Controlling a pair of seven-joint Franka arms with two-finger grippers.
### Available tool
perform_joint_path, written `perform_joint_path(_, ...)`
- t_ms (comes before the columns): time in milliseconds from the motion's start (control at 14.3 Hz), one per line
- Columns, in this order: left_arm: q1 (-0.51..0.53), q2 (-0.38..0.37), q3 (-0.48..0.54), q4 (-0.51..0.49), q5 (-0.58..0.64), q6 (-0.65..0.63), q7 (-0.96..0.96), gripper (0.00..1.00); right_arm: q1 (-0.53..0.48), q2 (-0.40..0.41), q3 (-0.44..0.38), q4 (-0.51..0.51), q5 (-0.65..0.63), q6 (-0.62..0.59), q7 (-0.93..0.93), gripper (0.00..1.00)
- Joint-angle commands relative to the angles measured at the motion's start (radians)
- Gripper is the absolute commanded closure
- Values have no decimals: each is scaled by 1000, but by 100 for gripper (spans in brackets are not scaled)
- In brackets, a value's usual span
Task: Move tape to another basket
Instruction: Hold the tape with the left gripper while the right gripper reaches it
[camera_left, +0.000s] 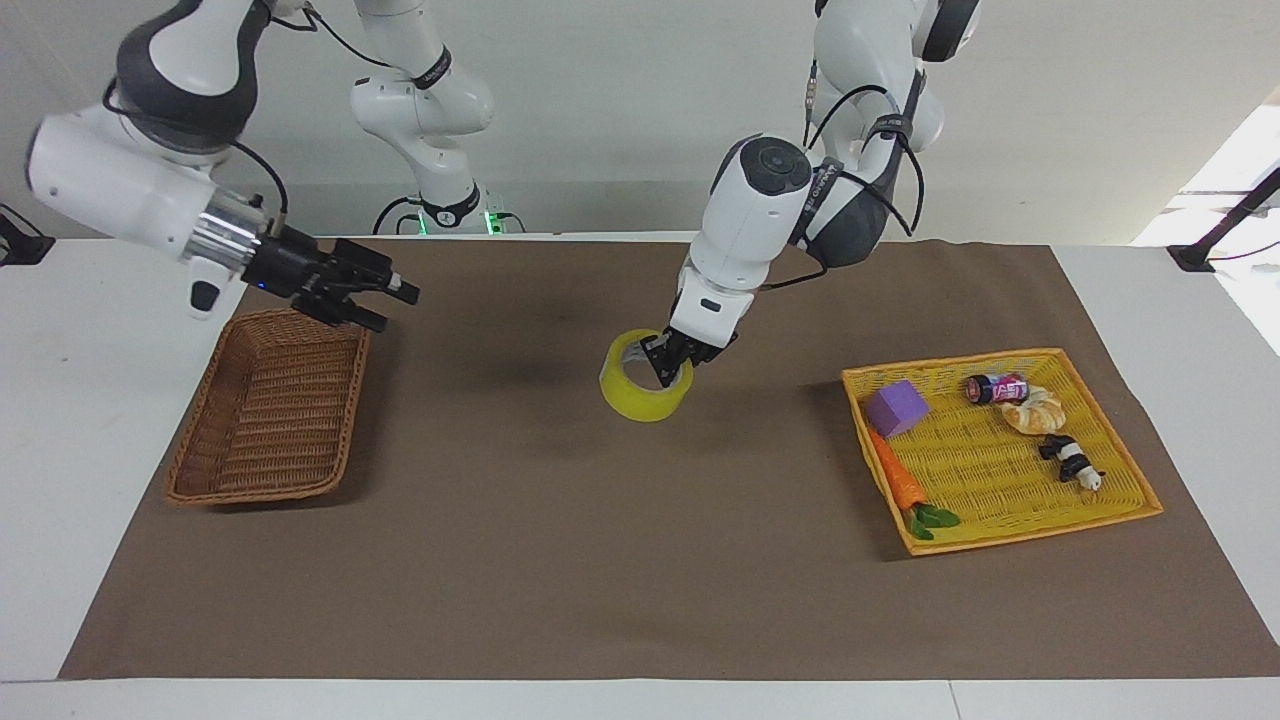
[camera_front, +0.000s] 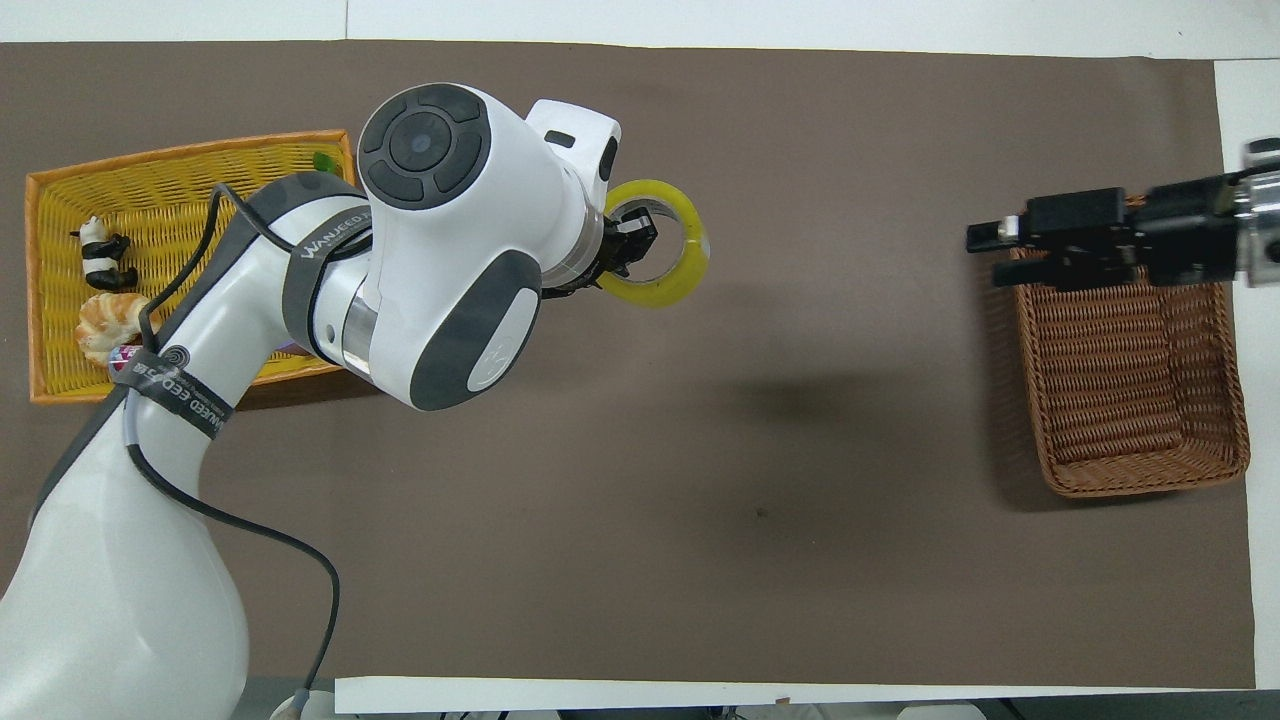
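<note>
My right gripper grabs the yellow tape by its ring wall (camera_front: 684, 269) next, to carry it into the brown wicker basket (camera_front: 1132, 390).
The yellow tape (camera_left: 640, 400) is a wide roll, held tilted and low over the middle of the brown mat. It also shows in the overhead view (camera_front: 662, 294). My left gripper (camera_left: 668, 368) is shut on the roll's wall, with one finger inside the core, as the overhead view shows (camera_front: 630, 240). The brown wicker basket (camera_left: 250, 493) stands at the right arm's end of the mat, with nothing in it (camera_front: 1140, 482). My right gripper (camera_left: 390, 305) is open and hovers over the basket's corner toward the mat's middle (camera_front: 992, 255).
A flat yellow tray (camera_left: 1030, 535) lies at the left arm's end. It holds a purple cube (camera_left: 897, 408), a carrot (camera_left: 900, 482), a croissant (camera_left: 1035, 410), a small can (camera_left: 997, 388) and a panda toy (camera_left: 1070, 460). The left arm covers part of the tray (camera_front: 40, 290) from above.
</note>
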Motion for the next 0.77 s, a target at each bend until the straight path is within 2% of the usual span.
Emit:
perform_joint_path(0,-6,-36,6,-38,-19,13,19,100,109,81,1,-23,225,143,-45,1)
perform_joint_path(140,0,-36,7,-40,-17,10,20,100,201,130,1,-18,361,250,-48,1)
perform_joint_path(280,0,-34,7,-37,-17,15,25,100,264,149,1,-18,442,310,-48,1)
perform_joint_path(699,-5,-37,6,-44,-19,19,25,100,344,147,3,-30,470,361,-40,1)
